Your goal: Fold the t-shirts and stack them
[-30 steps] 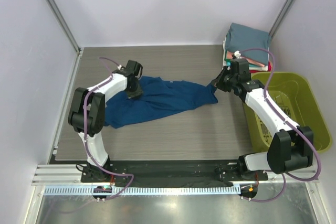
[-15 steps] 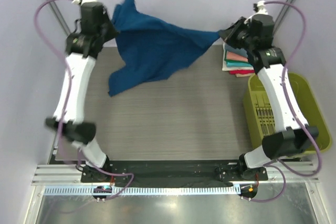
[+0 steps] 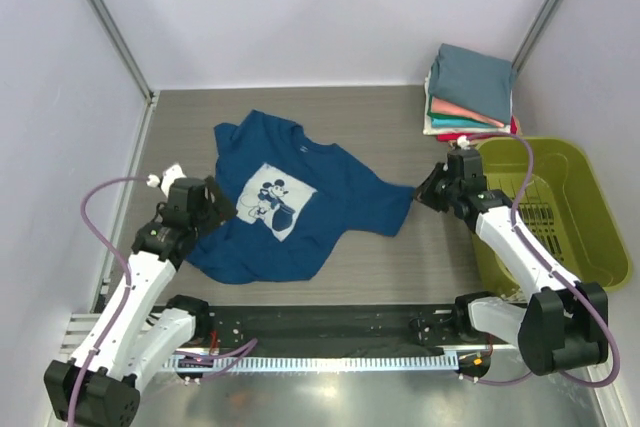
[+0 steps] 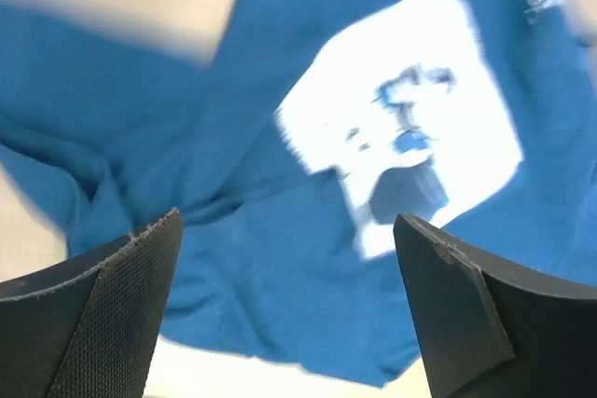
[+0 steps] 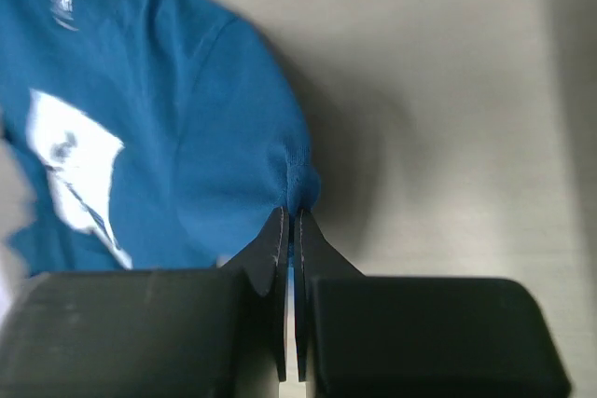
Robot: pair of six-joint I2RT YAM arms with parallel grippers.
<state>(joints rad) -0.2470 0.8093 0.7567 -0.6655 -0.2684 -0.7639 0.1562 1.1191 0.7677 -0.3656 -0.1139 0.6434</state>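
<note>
Next, my left gripper pinches the navy-blue t-shirt's edge (image 4: pixel 207 81), opposite the held sleeve tip, to stretch and spread the t-shirt for folding.
The navy-blue t-shirt (image 3: pixel 300 217) lies spread on the table with its white mouse print (image 3: pixel 272 198) facing up. My left gripper (image 3: pixel 222 205) hovers open over the shirt's left edge. In the left wrist view the shirt (image 4: pixel 233 137) and the blurred print (image 4: pixel 410 146) fill the gap between the wide-apart fingers (image 4: pixel 121 305), with nothing held. My right gripper (image 3: pixel 421 192) is shut on the shirt's right sleeve tip; the right wrist view shows its jaws (image 5: pixel 292 219) pinching the blue hem (image 5: pixel 300 179). Folded t-shirts (image 3: pixel 472 87) are stacked at the back right, a slate-teal one on top.
An olive-green plastic basket (image 3: pixel 590 247) stands at the right edge, beside my right arm. The folded stack sits just behind it, against the back right corner. Pale walls enclose the wooden table (image 3: pixel 380 257) on three sides.
Both arms swung the shirt up high, then brought it down flat with the print up. The left gripper has let go and opened; the right keeps its hold on the sleeve.
</note>
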